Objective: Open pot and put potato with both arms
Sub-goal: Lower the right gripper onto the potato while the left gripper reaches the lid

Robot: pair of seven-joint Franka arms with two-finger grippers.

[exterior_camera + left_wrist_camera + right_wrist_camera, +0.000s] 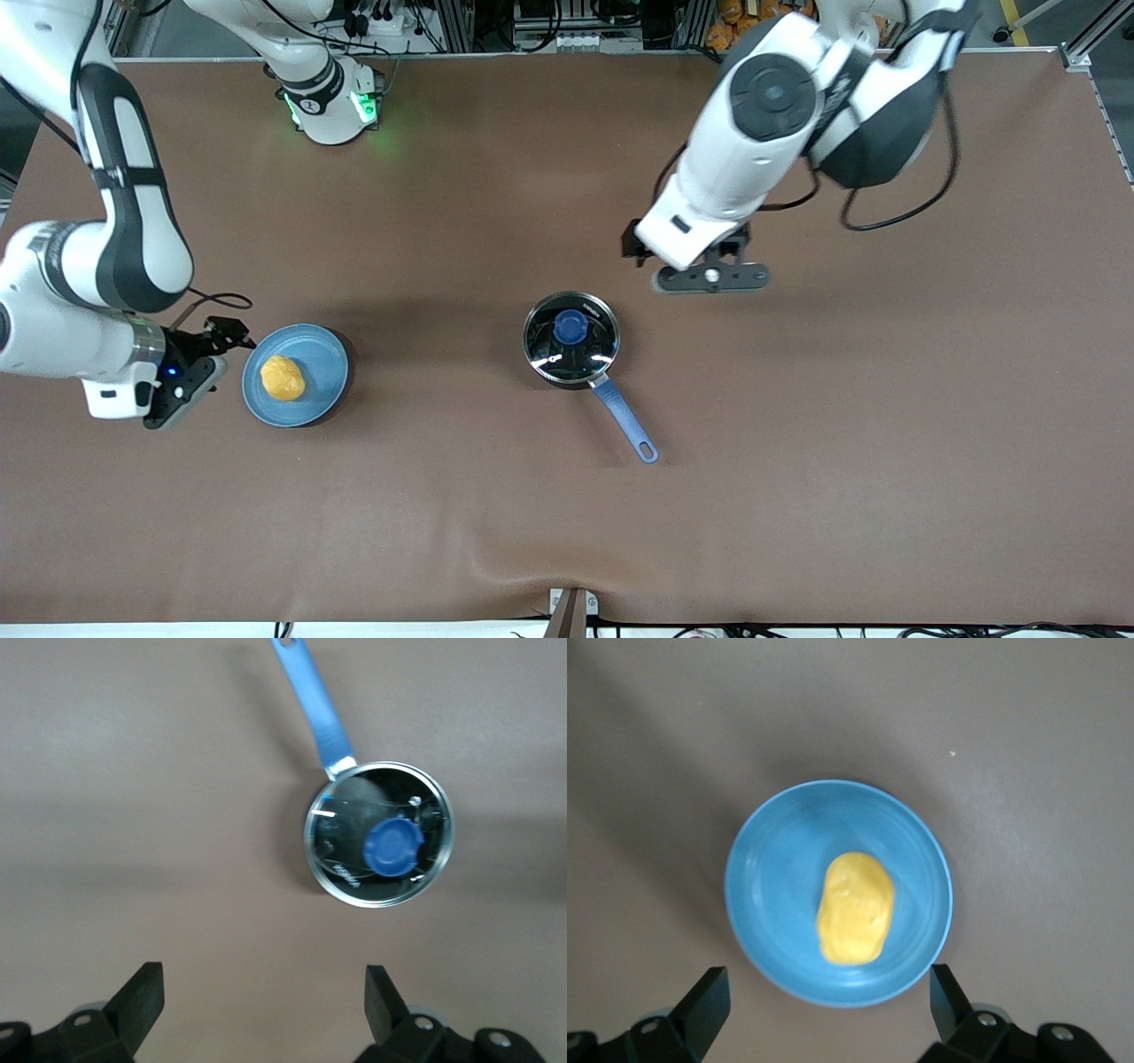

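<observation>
The potato point(283, 378) needs to go into the black pot point(571, 341), so my right gripper should grab it by its long sides next.
The black pot point(571, 341) stands mid-table with its glass lid on, blue knob point(571, 328) up, and its blue handle point(625, 416) pointing toward the front camera. It also shows in the left wrist view point(341, 877). The yellow potato point(283, 378) lies on a light-blue plate point(328, 354) toward the right arm's end. My left gripper point(709, 276) hangs open and empty over bare table beside the pot point(263, 992). My right gripper point(182, 390) hangs open and empty over the table just beside the plate point(828, 992). The potato point(855, 908) and plate point(771, 886) show in the right wrist view.
The brown table point(842, 443) is bare around the pot and the plate. The right arm's green-lit base point(332, 106) stands at the table's edge along the robots' side. A small bracket point(571, 611) sits at the edge nearest the front camera.
</observation>
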